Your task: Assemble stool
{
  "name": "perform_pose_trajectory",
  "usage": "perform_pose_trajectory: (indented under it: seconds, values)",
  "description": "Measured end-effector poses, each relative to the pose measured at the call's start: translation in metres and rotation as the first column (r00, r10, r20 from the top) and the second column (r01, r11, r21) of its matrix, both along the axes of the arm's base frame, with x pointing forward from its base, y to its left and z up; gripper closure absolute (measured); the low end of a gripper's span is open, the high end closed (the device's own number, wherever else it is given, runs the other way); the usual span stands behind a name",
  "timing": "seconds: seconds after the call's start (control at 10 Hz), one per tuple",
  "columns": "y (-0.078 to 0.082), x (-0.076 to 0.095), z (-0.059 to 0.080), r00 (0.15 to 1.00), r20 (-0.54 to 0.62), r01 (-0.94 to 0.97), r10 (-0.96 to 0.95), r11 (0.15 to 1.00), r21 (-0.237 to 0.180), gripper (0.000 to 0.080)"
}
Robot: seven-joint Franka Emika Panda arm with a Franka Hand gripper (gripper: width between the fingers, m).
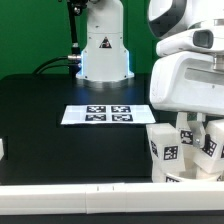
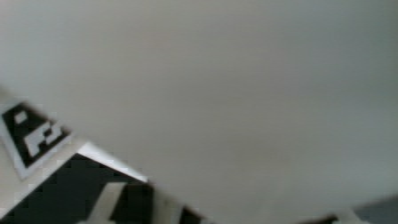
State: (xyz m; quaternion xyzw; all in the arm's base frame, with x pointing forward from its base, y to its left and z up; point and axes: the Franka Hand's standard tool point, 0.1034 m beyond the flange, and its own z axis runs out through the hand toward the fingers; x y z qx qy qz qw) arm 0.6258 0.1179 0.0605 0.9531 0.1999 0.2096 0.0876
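Note:
The middle leg point(image 1: 186, 138) stands low with its base over the seat and would rest in the seat, so it is time for my gripper to open now.
At the exterior view's lower right, white stool parts cluster by the table's front edge. One chunky leg point(image 1: 163, 150) shows a black-and-white tag, another leg point(image 1: 211, 146) stands beside it, and the seat shows below them. My gripper point(image 1: 189, 128) reaches down between these two onto a middle leg point(image 1: 186, 138), its jaws held partway closed on it. In the wrist view a blurred white part point(image 2: 231, 90) fills nearly the whole picture and hides my fingers. A tag point(image 2: 32, 135) shows at its edge.
The marker board point(image 1: 97, 114) lies flat mid-table. The arm's base point(image 1: 105, 50) stands behind it with cables. A long white rail point(image 1: 90, 195) runs along the front edge. A small white piece point(image 1: 2, 150) sits at the exterior view's left edge.

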Motion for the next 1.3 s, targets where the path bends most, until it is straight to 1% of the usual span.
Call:
perform_pose_trajectory:
  seconds: [0.3, 0.5, 0.6, 0.7, 0.8, 0.9, 1.0, 1.1, 1.2, 1.3]
  values:
    - [0.0, 0.0, 0.0, 1.0, 0.003, 0.001, -0.001, 1.0, 0.002, 0.0478]
    - [0.0, 0.0, 0.0, 1.0, 0.003, 0.001, -0.001, 1.0, 0.002, 0.0187]
    - [0.0, 0.0, 0.0, 1.0, 0.003, 0.001, -0.001, 1.0, 0.002, 0.0187]
    - [0.001, 0.0, 0.001, 1.0, 0.004, 0.0, 0.0, 1.0, 0.002, 0.0155]
    - [0.001, 0.0, 0.008, 1.0, -0.014, 0.012, -0.012, 1.0, 0.005, 0.0155]
    - [0.007, 0.0, 0.021, 1.0, -0.024, 0.02, -0.02, 1.0, 0.017, 0.0151]
    - [0.012, 0.0, 0.031, 0.999, -0.037, 0.027, -0.026, 0.999, 0.026, 0.0151]
    - [0.011, 0.0, 0.041, 0.997, -0.058, 0.05, -0.048, 0.998, 0.036, 0.0151]
    - [0.012, 0.002, 0.047, 0.996, -0.064, 0.064, -0.061, 0.997, 0.042, 0.0151]
    - [0.014, 0.001, 0.045, 0.996, -0.066, 0.061, -0.059, 0.997, 0.041, 0.0151]
